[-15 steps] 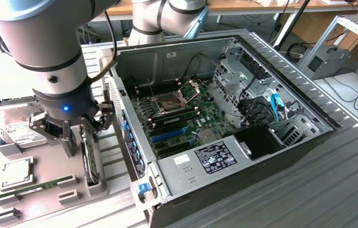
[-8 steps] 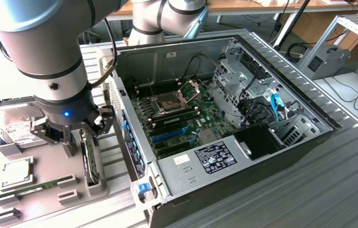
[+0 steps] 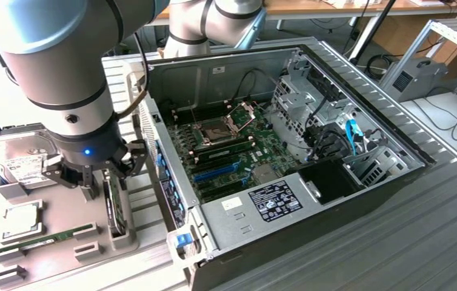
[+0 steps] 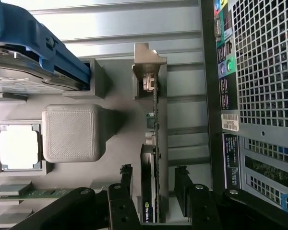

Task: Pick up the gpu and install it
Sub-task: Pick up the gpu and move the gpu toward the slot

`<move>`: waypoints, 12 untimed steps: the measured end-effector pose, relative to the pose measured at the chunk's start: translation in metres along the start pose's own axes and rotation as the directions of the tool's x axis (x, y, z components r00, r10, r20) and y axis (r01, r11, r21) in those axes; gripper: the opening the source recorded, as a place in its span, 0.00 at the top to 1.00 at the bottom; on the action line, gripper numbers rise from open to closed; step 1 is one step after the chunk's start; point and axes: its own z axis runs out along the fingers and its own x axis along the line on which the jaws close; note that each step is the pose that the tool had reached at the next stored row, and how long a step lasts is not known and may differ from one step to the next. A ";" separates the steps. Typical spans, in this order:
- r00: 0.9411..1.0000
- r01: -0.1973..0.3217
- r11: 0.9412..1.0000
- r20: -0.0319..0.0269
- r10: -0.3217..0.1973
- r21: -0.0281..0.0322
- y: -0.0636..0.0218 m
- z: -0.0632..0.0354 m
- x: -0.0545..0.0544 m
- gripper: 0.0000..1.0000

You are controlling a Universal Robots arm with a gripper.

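Observation:
The robot is ready to close its gripper on the GPU now, because the gripper's fingers are beside both sides of the GPU above the grey holder [image 3: 123, 240].
The gpu [image 3: 117, 206] is a thin black card standing on edge in a grey holder, just off the exterior view's left of the open computer case [image 3: 310, 200]. My gripper [image 3: 103, 176] hangs directly above it, open. In the wrist view the gpu [image 4: 152, 143] runs between the two black fingers [image 4: 126, 173], with a gap on each side and no contact. Its silver end bracket [image 4: 146, 62] sits at the far end of the holder. Inside the case, the motherboard [image 3: 237, 142] shows blue expansion slots [image 3: 212, 174].
On the grey parts tray [image 3: 66, 212] lie a silver hard drive [image 3: 18, 160], a CPU [image 3: 20, 221] and a green RAM stick [image 3: 46, 237]. The case's perforated rear panel [image 4: 264, 72] stands close beside the gpu holder. A square grey block [image 4: 69, 133] rises from the tray.

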 end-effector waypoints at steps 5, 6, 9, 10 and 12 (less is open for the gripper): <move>1.000 0.000 1.000 0.000 0.000 0.000 -0.0002 0.0044 0.000 0.52; 1.000 0.000 1.000 0.000 0.000 0.000 -0.0003 0.0061 0.000 0.52; 1.000 0.000 1.000 0.000 0.000 0.000 -0.0004 0.0080 0.000 0.52; 1.000 0.000 1.000 0.000 0.000 0.000 -0.0004 0.0085 0.000 0.52; 1.000 0.000 1.000 0.000 0.000 0.000 -0.0004 0.0085 0.000 0.52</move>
